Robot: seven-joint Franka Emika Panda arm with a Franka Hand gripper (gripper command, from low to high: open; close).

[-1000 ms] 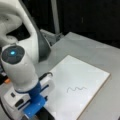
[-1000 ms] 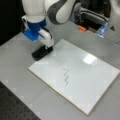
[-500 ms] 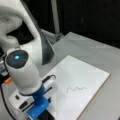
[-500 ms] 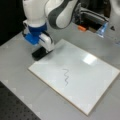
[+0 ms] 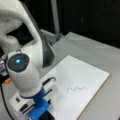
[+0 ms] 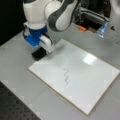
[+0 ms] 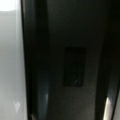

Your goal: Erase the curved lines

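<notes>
I will wipe the curve lines off the white board, so I should first grab the black eraser block [image 6: 37, 54] by its sides with my gripper.
The curve lines [image 5: 76, 89] [image 6: 66, 76] are a short dark wavy squiggle near the middle of the white board [image 5: 75, 70] [image 6: 92, 72], untouched. The black eraser block [image 6: 37, 54] [image 7: 74, 67] lies on the grey table just off the board's corner at a front view's left. My gripper [image 6: 40, 50] [image 5: 41, 112] is low over the block, well away from the squiggle. In the wrist view its dark fingers [image 7: 37, 75] stand open on either side of the eraser, which fills the space between them.
An orange object [image 6: 82, 28] and a blue-tinted clear part [image 6: 102, 28] sit by equipment at the table's back. A dark perforated mat [image 6: 15, 107] covers a front view's bottom left corner. A grey post [image 5: 55, 17] rises behind the table.
The arm has dropped lower, bringing the gripper down around the eraser block. The squiggle and board are unchanged.
</notes>
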